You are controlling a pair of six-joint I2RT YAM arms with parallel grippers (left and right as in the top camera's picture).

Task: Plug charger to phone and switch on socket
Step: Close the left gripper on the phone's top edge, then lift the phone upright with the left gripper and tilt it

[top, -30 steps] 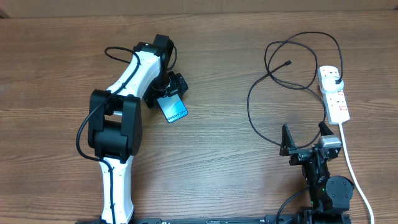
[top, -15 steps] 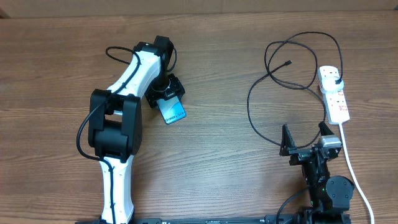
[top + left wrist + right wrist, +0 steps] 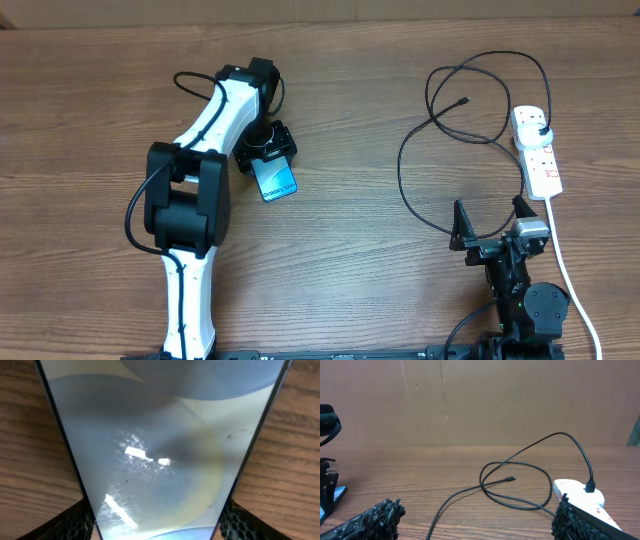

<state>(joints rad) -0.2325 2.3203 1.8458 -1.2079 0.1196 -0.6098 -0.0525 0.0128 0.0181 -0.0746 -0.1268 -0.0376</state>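
Observation:
My left gripper's fingers are closed on both edges of the phone (image 3: 277, 179) (image 3: 155, 445). The phone would come up from the table if I lifted my left gripper now.
The phone (image 3: 277, 179), slim with a light blue screen, is held at its upper end by my left gripper (image 3: 266, 152), which is shut on it. In the left wrist view the phone (image 3: 155, 445) fills the frame between both fingers. The charger (image 3: 430, 125) is a long thin black cable looped on the table; its small connector tip (image 3: 464, 101) lies free and its black plug (image 3: 541, 131) sits in the socket (image 3: 537, 150), a white power strip at the right. My right gripper (image 3: 492, 228) is open and empty, raised above the table at the front right. The right wrist view shows the charger (image 3: 506, 480) and the socket (image 3: 580, 497).
The socket's thick white cord (image 3: 572, 285) runs from the strip toward the front right edge, beside my right arm. A brown wall (image 3: 470, 405) stands behind the wooden table (image 3: 360, 270).
My left gripper has shifted the phone slightly toward the front left and turned it a little. The right arm, charger and socket have not moved.

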